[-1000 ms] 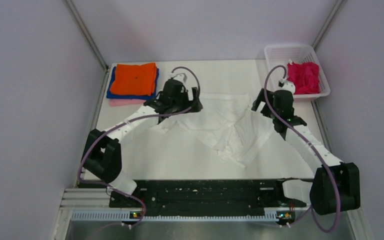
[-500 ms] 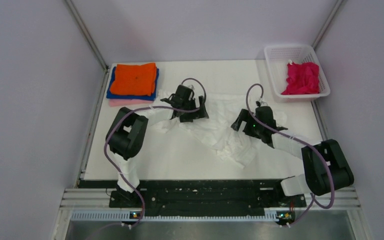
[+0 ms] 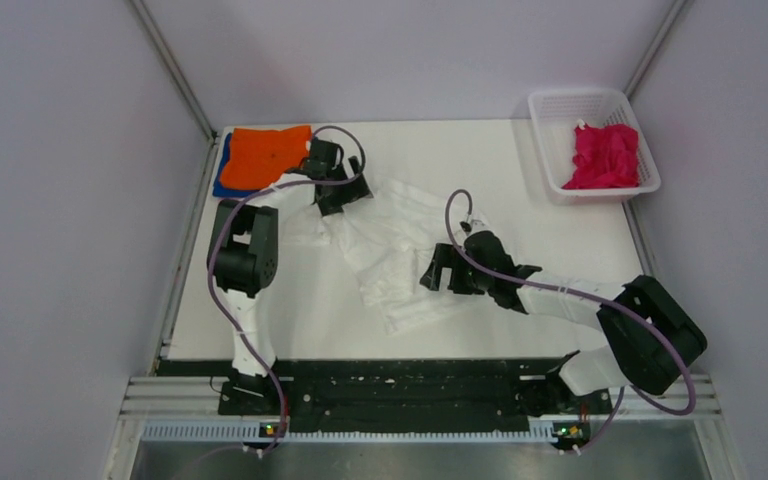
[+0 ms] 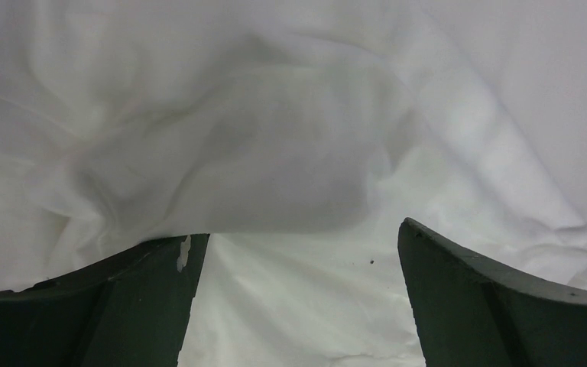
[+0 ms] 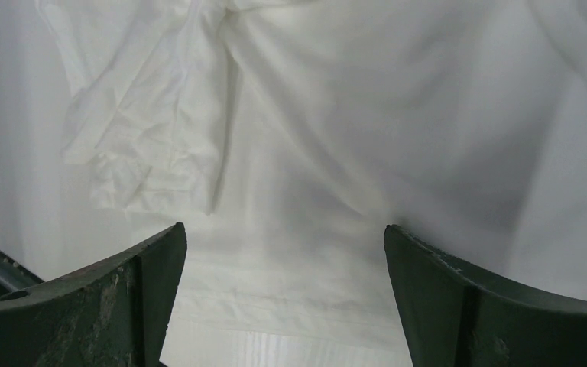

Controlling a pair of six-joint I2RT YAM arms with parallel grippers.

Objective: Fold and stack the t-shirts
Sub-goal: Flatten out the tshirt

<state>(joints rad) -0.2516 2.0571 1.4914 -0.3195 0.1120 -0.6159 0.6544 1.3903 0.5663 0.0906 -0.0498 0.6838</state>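
Next, the left gripper moves back toward its base and grabs the rumpled white t-shirt's left edge, to stretch the t-shirt open and lay it flat for folding.
A white t-shirt (image 3: 392, 250) lies rumpled and slanted on the table's middle; no print shows on it. My left gripper (image 3: 343, 200) is at its far left corner, open, low over the cloth (image 4: 275, 153), and a fold lies over the left fingertip (image 4: 153, 260). My right gripper (image 3: 438, 277) is at the shirt's right edge, open, with white cloth (image 5: 306, 153) under and between the jaws. An orange t-shirt (image 3: 262, 155) tops a folded stack at the back left, with a blue one (image 3: 222, 183) under it. A magenta t-shirt (image 3: 605, 155) lies in the basket.
The white mesh basket (image 3: 550, 105) stands at the back right corner. Grey walls close in the table (image 3: 500, 160) on three sides. The left arm's elbow (image 3: 245, 245) stands near the table's left edge, right beside the stack.
Both arms have swung left and down. The white shirt, stretched wide between them a second ago, now lies as a narrower slanted heap shifted left.
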